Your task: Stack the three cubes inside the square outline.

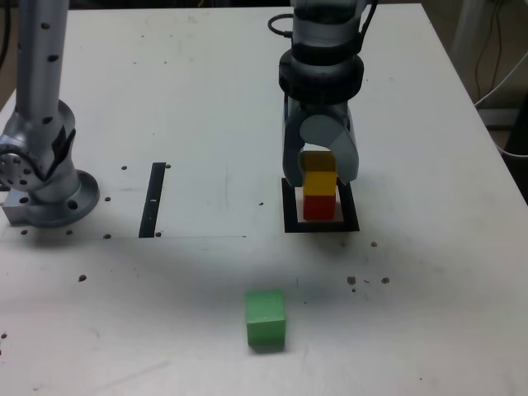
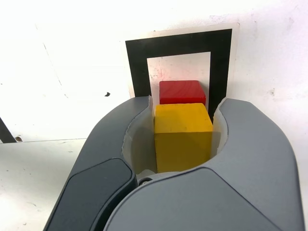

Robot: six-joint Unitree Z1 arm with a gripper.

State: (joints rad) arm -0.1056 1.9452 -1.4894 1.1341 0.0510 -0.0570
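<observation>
The yellow cube's base sits on the red cube and the yellow cube would stand, so my gripper opens next.
My gripper (image 1: 320, 175) hangs over the square outline (image 1: 322, 226) and is shut on the yellow cube (image 1: 320, 183). That cube rests squarely on the red cube (image 1: 319, 207), which stands inside the outline's pale centre. In the wrist view the yellow cube (image 2: 183, 137) fills the gap between the grey jaws of the gripper (image 2: 184, 115). Just beyond it are the top of the red cube (image 2: 182, 91) and the black frame of the square outline (image 2: 178, 44). The green cube (image 1: 265, 318) lies alone on the table nearer the camera, towards the exterior view's left of the stack.
A thin black strip (image 1: 153, 200) lies flat on the white table (image 1: 206, 124), to the exterior view's left of the outline. The arm's grey base (image 1: 49, 194) stands at the exterior view's far left. Cables (image 1: 495, 82) hang past the table's right edge.
</observation>
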